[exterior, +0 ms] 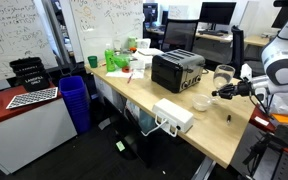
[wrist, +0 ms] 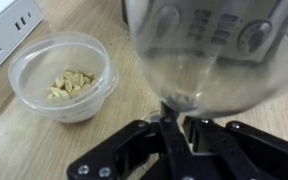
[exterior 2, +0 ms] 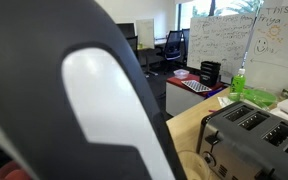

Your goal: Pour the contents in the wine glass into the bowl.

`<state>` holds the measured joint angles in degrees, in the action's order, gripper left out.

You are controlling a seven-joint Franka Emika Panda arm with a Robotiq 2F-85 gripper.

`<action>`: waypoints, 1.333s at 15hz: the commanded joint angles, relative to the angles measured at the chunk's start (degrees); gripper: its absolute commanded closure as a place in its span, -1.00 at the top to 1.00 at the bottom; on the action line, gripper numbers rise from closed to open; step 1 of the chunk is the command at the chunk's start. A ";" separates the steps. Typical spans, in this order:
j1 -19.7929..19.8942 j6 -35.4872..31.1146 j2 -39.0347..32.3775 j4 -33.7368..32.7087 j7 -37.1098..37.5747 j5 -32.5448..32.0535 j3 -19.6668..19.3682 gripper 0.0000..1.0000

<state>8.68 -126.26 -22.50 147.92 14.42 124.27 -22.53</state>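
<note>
My gripper is ready to open: the upright wine glass reaches down to the tabletop beside the bowl, so the wine glass would stay standing if I let go.
My gripper is shut on the thin stem of the clear wine glass, whose rounded cup fills the top right of the wrist view. The small translucent bowl stands on the wooden table to the left of the glass, with a few tan pieces lying in it. In an exterior view the wine glass is held roughly upright by the gripper, just right of the bowl. I cannot make out any contents in the glass.
A black toaster stands behind the bowl, and it also shows as the toaster in an exterior view. A white power strip box lies near the table's front edge. Green items crowd the far end.
</note>
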 commanded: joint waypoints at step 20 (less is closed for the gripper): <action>0.83 -30.03 5.72 3.53 -0.65 -1.05 4.13 1.00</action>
<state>8.03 -155.86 -16.96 151.57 13.91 123.37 -19.78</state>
